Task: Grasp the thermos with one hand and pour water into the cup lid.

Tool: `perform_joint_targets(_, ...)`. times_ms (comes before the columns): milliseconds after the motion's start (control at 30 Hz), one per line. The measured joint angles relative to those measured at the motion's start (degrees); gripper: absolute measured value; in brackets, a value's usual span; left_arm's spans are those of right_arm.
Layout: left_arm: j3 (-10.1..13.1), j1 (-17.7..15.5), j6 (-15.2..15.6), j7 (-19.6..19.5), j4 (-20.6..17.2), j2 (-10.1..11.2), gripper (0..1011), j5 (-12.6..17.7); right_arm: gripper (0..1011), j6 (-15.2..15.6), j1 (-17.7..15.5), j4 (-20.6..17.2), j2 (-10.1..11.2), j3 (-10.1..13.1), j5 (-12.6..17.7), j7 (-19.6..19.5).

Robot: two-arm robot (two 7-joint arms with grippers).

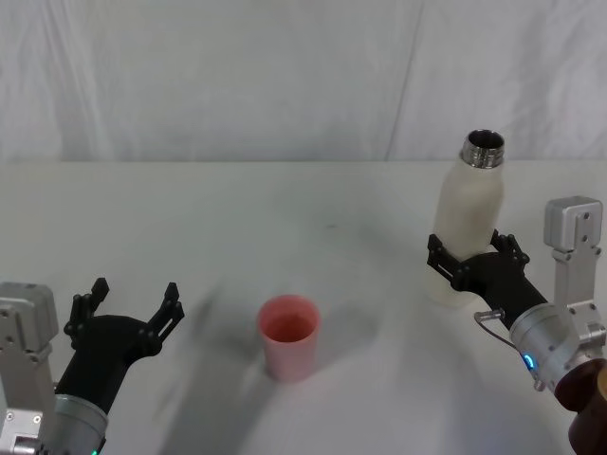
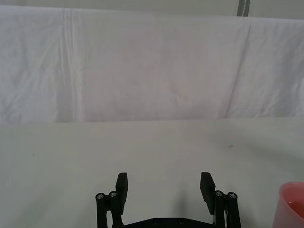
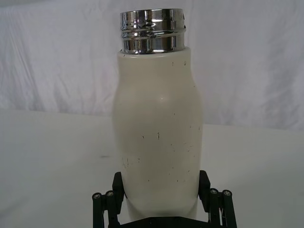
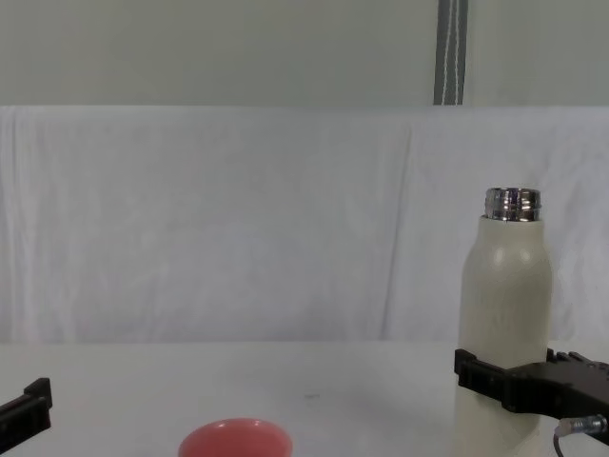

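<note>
The robot's right gripper already holds the thermos by its lower body [image 4: 493, 427], and the job is to pour water into the cup lid [image 4: 235, 440].
The thermos [image 1: 469, 213] is a tall cream-white bottle with a bare steel neck, standing upright on the table at the right; it also shows in the right wrist view [image 3: 159, 137] and the chest view [image 4: 504, 295]. My right gripper [image 1: 474, 251] [image 3: 161, 185] [image 4: 519, 376] is closed on the thermos, one finger on each side of the thermos's lower body, gripping its sides. The cup lid [image 1: 288, 334] [image 4: 235, 440], a small pink-red cup, stands upright in the middle of the table. My left gripper [image 1: 133, 296] [image 2: 164, 183] hovers open and holding nothing, left of the cup lid [image 2: 292, 204].
A white cloth hangs as a backdrop behind the table. Bare tabletop lies between the cup lid and the thermos.
</note>
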Motion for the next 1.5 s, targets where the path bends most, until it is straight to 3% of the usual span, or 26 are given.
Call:
perform_joint_targets(300, 0.0, 0.0, 0.0, 0.0, 0.0, 0.0, 1001, 0.0, 950, 0.1, -0.4, -2.0, 0.6, -0.1, -0.2, 0.0)
perform_joint_targets(567, 0.0, 0.0, 0.0, 0.0, 0.0, 0.0, 1001, 0.0, 950, 0.2, -1.2, -5.1, 2.1, -0.9, -3.3, -0.8)
perform_joint_targets(1133, 0.0, 0.0, 0.0, 0.0, 0.0, 0.0, 1001, 0.0, 950, -0.3, -3.6, -10.4, 4.5, -3.2, -16.6, -4.4)
perform_joint_targets(1367, 0.0, 0.0, 0.0, 0.0, 0.0, 0.0, 1001, 0.0, 950, -1.5, -4.3, -11.4, 5.6, -5.6, -25.4, -6.7)
perform_joint_targets(1500, 0.0, 0.0, 0.0, 0.0, 0.0, 0.0, 1001, 0.0, 950, -1.8, -4.6, -11.8, 5.9, -6.4, -28.7, -7.4)
